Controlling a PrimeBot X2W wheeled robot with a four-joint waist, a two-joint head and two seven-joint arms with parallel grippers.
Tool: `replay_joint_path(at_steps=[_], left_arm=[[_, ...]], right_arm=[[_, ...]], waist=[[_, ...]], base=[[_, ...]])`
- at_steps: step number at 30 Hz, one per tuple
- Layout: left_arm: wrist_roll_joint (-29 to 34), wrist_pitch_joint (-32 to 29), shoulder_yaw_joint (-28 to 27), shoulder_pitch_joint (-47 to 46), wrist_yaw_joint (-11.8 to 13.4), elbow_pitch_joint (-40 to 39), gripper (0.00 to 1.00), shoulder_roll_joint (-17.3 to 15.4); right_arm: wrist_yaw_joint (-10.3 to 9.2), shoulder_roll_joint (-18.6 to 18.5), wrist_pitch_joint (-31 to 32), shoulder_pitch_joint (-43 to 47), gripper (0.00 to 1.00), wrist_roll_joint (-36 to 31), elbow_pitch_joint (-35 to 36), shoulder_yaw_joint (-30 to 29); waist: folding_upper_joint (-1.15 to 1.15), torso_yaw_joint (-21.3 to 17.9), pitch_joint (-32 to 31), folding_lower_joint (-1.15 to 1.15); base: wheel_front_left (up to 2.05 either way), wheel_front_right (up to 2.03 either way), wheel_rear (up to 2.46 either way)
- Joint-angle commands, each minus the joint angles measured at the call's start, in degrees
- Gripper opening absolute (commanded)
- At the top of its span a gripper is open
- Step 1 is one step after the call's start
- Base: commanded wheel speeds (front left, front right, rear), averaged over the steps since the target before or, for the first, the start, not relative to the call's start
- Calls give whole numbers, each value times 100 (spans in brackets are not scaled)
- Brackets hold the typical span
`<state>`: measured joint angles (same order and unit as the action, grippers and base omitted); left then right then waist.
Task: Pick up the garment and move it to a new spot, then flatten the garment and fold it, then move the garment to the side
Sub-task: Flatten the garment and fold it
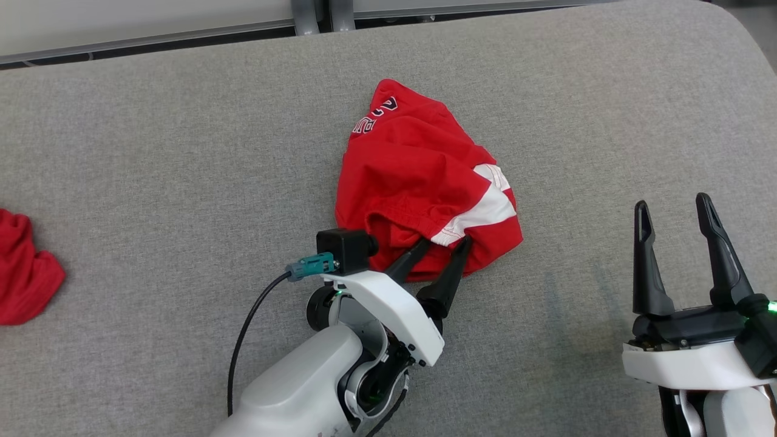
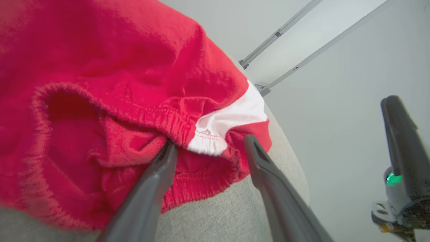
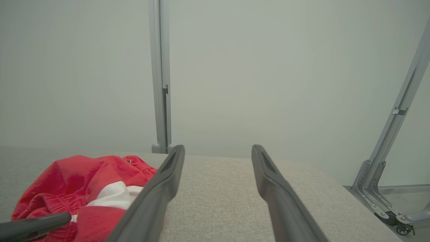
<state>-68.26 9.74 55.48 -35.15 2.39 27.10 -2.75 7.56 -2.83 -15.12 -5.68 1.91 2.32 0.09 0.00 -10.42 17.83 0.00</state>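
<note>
The garment lies crumpled with its elastic edge (image 1: 416,220) raised. The left gripper grabs the garment by the white part of the waistband (image 1: 446,236) next to move it.
The garment (image 1: 419,176) is a crumpled pair of red shorts with a white side panel, lying mid-table on grey fabric. My left gripper (image 1: 443,241) is open at its near edge, one finger on each side of the white part of the elastic waistband (image 2: 208,139). One fingertip (image 2: 169,151) touches the red hem; the other (image 2: 250,144) sits just right of the white patch. At the lower right of the head view my right gripper (image 1: 672,209) stands open, well apart from the garment (image 3: 80,181), with nothing between its fingers (image 3: 168,174).
Another red cloth (image 1: 24,267) lies at the head view's left edge. The grey padded table (image 1: 182,152) stretches wide on all sides. Metal frame posts (image 3: 160,77) stand behind its far edge, and the table's rounded right corner (image 1: 737,36) is close to the right arm.
</note>
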Motion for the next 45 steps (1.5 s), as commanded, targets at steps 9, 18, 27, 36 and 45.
replay_joint_path(at_steps=[9,18,27,36,45], left_arm=[[-227,182,227,-458,22,259,0,-23],[-70,211,430,-790,-188,76,0,-60],[-14,-233,329,-1611,-433,-827,0,-357],[-397,-368,384,-397,-160,-1797,0,-1375],[-633,-33,179,736,-137,-2453,0,-2588]], right_arm=[[-13,-12,-4,-170,100,54,24,37],[-13,-12,-4,-39,100,156,-63,-78],[-13,-12,-4,172,100,254,-119,-13],[-12,-12,-4,355,100,156,-52,-168],[-13,-263,-4,483,100,618,-428,182]], waist=[[0,-40,155,0],[0,-42,-168,0],[0,-161,-685,0],[0,190,-518,0],[0,1223,-423,0]], base=[[0,0,0],[0,0,0],[0,0,0],[0,0,0],[0,0,0]])
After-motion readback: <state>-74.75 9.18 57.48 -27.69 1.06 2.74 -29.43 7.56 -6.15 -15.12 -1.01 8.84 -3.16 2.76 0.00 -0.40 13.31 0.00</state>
